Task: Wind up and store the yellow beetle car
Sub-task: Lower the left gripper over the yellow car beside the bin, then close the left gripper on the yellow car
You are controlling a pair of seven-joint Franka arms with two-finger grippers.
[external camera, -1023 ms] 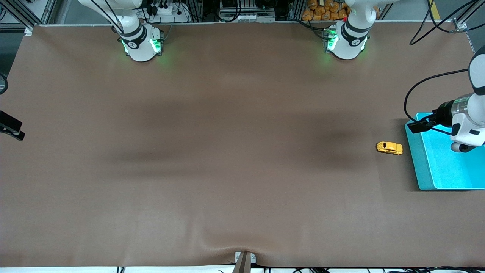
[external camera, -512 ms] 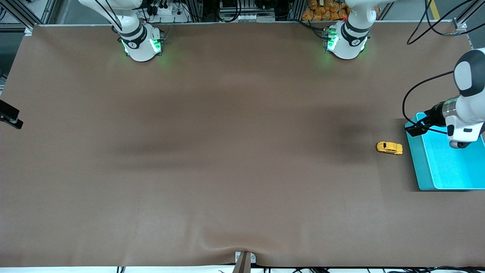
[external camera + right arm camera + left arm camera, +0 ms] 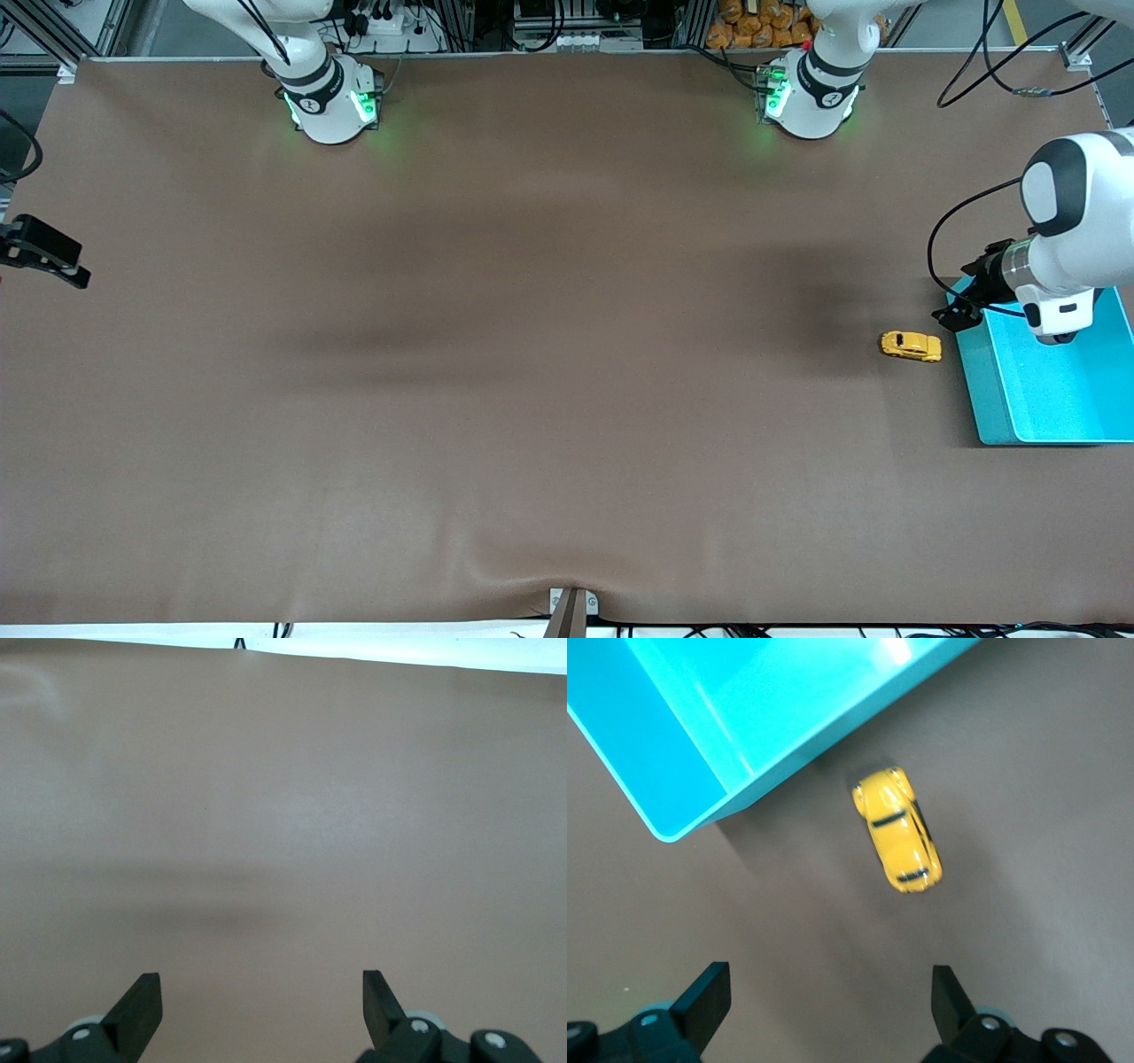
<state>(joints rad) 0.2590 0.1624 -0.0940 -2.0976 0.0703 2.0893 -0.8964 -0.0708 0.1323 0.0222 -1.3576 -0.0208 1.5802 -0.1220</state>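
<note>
I should grab the car by the sides of its cabin with my left gripper next, so I can wind the yellow beetle car (image 3: 911,346) and store it in the turquoise bin (image 3: 1036,399).
The yellow beetle car (image 3: 911,346) stands on the brown table beside the turquoise bin (image 3: 1036,399), just off the bin's wall that faces the right arm's end. My left gripper (image 3: 952,312) hangs open and empty over the bin's corner, close to the car. In the left wrist view the car (image 3: 897,829) lies on the mat ahead of the open left gripper (image 3: 828,992), next to the bin's corner (image 3: 682,771). My right gripper (image 3: 62,263) is open and empty over the table's edge at the right arm's end; the right wrist view shows it (image 3: 261,992) over bare mat.
The bin has nothing in it. The brown mat (image 3: 532,354) covers the whole table, with a small bulge at its edge nearest the front camera (image 3: 571,585). The two arm bases (image 3: 332,102) (image 3: 806,97) stand along the farthest edge.
My left gripper has moved from over the bin to over its corner, closer to the car. My right gripper has moved a little inward over the table. The car has not moved.
</note>
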